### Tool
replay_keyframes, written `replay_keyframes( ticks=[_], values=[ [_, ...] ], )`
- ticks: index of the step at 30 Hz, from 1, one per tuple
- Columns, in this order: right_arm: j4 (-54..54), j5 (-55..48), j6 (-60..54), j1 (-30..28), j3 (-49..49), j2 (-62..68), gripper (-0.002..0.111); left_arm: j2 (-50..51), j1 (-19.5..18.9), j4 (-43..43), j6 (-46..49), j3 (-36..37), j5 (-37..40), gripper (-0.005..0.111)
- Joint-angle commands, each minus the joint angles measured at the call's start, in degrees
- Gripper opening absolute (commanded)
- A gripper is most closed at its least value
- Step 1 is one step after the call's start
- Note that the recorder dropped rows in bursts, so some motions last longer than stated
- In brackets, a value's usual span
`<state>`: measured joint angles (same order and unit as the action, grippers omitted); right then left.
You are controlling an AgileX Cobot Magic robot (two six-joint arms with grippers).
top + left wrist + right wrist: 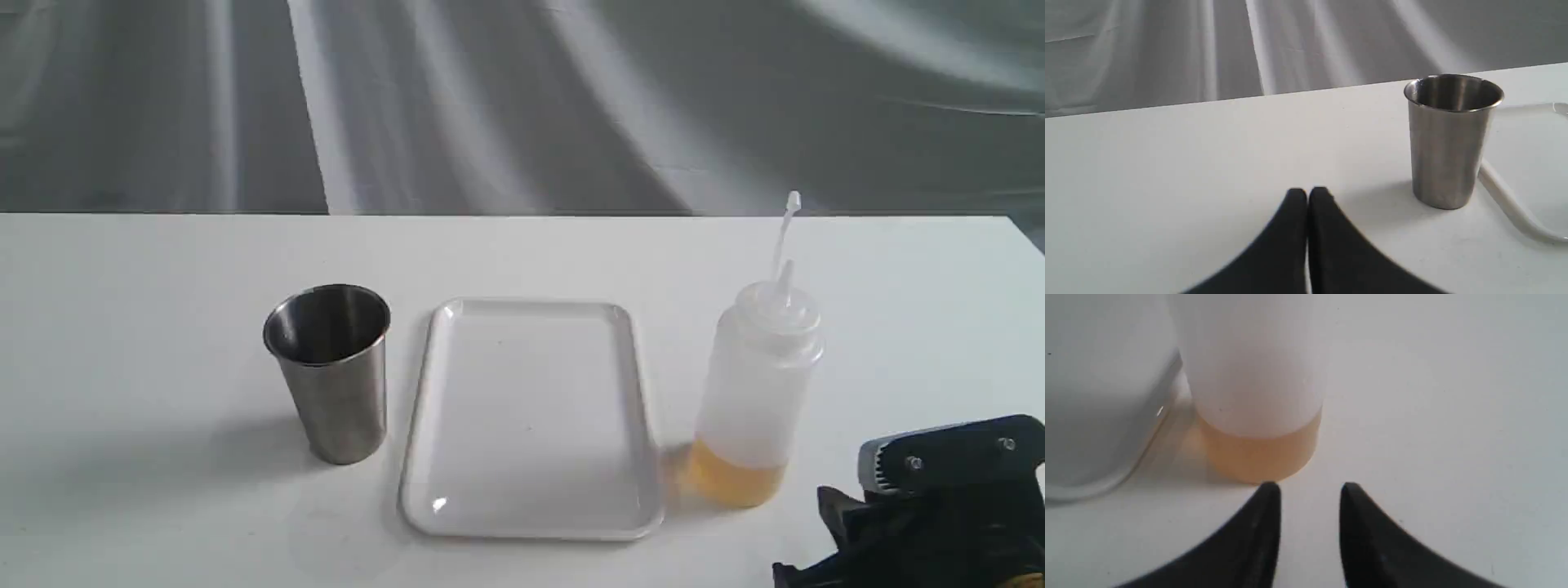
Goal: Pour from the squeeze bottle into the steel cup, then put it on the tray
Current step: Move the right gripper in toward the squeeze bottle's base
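Next, my right gripper picks up the squeeze bottle by its body (pixel 752 397), which leaves the spout free to pour into the steel cup (pixel 331 371).
The squeeze bottle (pixel 757 392) stands upright on the table right of the tray (pixel 531 416), its cap strap sticking up and amber liquid in its base. The steel cup (pixel 331 371) stands upright left of the tray. In the right wrist view my right gripper (pixel 1310 490) is open, its black fingertips (pixel 1269 494) just short of the bottle (pixel 1257 416), not touching it. In the exterior view only that arm's black body (pixel 939 506) shows at the lower right. My left gripper (pixel 1307 192) is shut and empty, well above the table, with the cup (pixel 1449 139) off to its side.
The white table (pixel 163 343) ends at a far edge in front of a grey draped backdrop (pixel 522 98). The tray's rim (pixel 1506 200) lies right behind the cup in the left wrist view and beside the bottle (pixel 1106 416) in the right wrist view.
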<state>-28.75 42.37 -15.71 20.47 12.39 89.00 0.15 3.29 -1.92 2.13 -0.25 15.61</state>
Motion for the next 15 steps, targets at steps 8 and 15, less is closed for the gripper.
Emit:
replay_keyframes(
  ticks=[8, 15],
  values=[
    [6.09, 0.73, 3.11, 0.13, -0.24, 0.06, 0.094, -0.15, 0.33, 0.04, -0.29, 0.25, -0.39, 0.0],
    [5.64, 1.08, 3.34, 0.13, 0.07, 0.06, 0.094, -0.15, 0.33, 0.04, -0.07, 0.25, -0.39, 0.0]
  ],
)
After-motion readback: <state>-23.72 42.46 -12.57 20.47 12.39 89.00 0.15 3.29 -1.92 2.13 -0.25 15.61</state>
